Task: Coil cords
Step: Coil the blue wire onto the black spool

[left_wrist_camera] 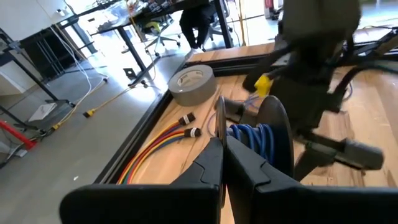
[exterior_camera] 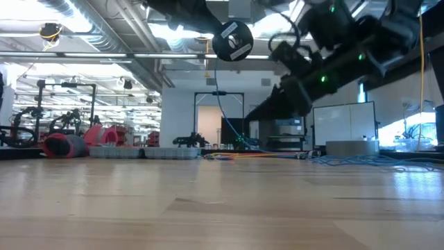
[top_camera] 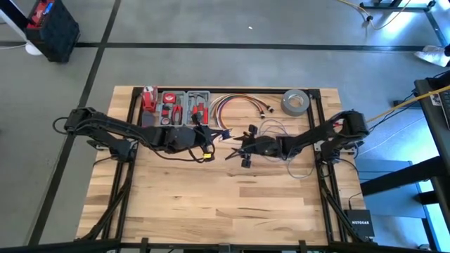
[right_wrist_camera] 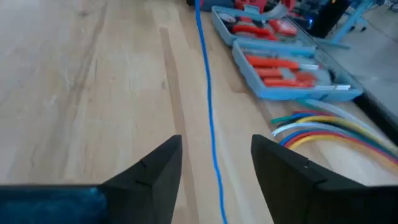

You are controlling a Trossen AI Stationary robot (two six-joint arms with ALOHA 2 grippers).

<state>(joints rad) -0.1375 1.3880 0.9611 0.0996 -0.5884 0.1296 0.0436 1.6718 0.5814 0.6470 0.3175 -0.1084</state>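
My right gripper grabs the blue wire (right_wrist_camera: 208, 112) by its part hanging from the spool (right_wrist_camera: 215, 159) next, to draw the wire out for coiling.
A black spool (left_wrist_camera: 261, 134) with two round discs carries windings of the blue wire (left_wrist_camera: 249, 135). My left gripper (left_wrist_camera: 222, 152) is shut on it above the table's middle (top_camera: 214, 144). In the low view one disc (exterior_camera: 232, 40) shows high up, and the wire (exterior_camera: 220, 104) hangs from it down to the table. My right gripper (right_wrist_camera: 214, 168) is open just right of the spool (top_camera: 242, 149). The wire (right_wrist_camera: 208, 112) runs between its fingers; I cannot tell whether it touches them. Loose wire loops (top_camera: 281, 130) lie on the table at the right. I cannot make out a separate black cord. My left gripper pinches the rim of the spool's nearer disc (left_wrist_camera: 219, 115) between its two fingers, which come level from the table's left. The spool is lifted clear of the table, its discs on edge. The wire hangs slack below it.
An open tool case (top_camera: 179, 105) with red-handled tools, a bundle of coloured cables with plug ends (top_camera: 239, 105) and a grey tape roll (top_camera: 296, 102) lie along the far edge. The near half of the wooden table (top_camera: 225, 204) is bare wood.
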